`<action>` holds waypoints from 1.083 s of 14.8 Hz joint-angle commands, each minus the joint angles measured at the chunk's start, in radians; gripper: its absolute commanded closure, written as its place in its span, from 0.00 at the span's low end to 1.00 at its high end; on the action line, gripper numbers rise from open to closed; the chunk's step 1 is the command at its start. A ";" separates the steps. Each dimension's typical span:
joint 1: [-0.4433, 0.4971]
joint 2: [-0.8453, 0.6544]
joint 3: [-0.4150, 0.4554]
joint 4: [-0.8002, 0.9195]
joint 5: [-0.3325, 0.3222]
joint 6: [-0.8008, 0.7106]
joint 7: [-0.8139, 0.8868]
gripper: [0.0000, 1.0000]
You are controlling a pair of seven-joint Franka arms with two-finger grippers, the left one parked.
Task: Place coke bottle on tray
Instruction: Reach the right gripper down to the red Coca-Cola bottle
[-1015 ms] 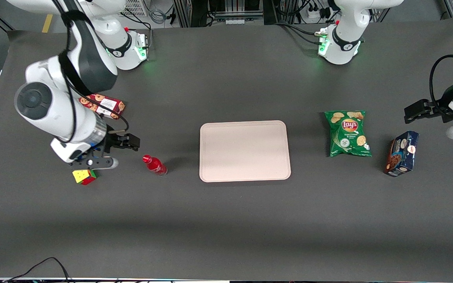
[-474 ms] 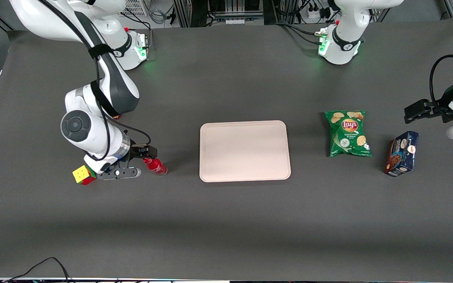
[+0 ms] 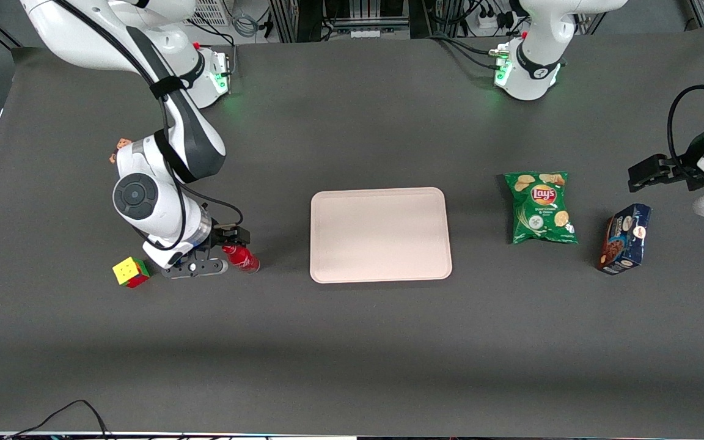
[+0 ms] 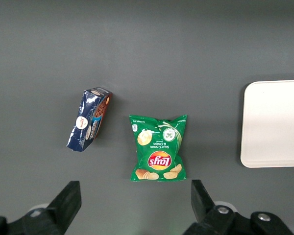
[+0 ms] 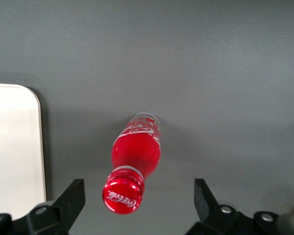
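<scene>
The coke bottle needs to go on the tray (image 5: 14, 152). My right gripper will next grab the bottle by its end with the cap (image 5: 123, 192).
The coke bottle (image 3: 242, 257) is a small red bottle with a red cap, standing upright on the dark table beside the tray (image 3: 380, 234), toward the working arm's end. The tray is large, flat and pale beige-pink, with nothing on it. My right gripper (image 3: 230, 241) is open and hovers just above the bottle's cap. In the right wrist view the bottle (image 5: 136, 155) stands between the two spread fingers, its cap (image 5: 122, 195) closer to one finger (image 5: 72, 199) than to the other. The tray's edge (image 5: 14, 147) shows there too.
A coloured puzzle cube (image 3: 130, 272) lies close to the gripper, on the side away from the tray. A red cookie box (image 3: 120, 146) peeks out from under the arm. A green chips bag (image 3: 540, 208) and a blue cookie box (image 3: 625, 238) lie toward the parked arm's end.
The right arm has come down, bringing the open gripper over the bottle's cap. The bottle has not moved.
</scene>
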 commanded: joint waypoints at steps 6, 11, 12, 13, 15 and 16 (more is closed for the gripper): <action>0.017 0.008 0.003 -0.014 -0.021 0.057 0.051 0.29; 0.017 0.011 0.005 -0.016 -0.021 0.068 0.054 0.68; 0.017 0.011 0.005 -0.016 -0.021 0.069 0.054 0.81; 0.017 0.011 0.005 -0.016 -0.021 0.069 0.054 0.93; 0.017 0.004 0.005 -0.016 -0.021 0.066 0.054 1.00; 0.017 -0.004 0.005 -0.016 -0.021 0.062 0.056 1.00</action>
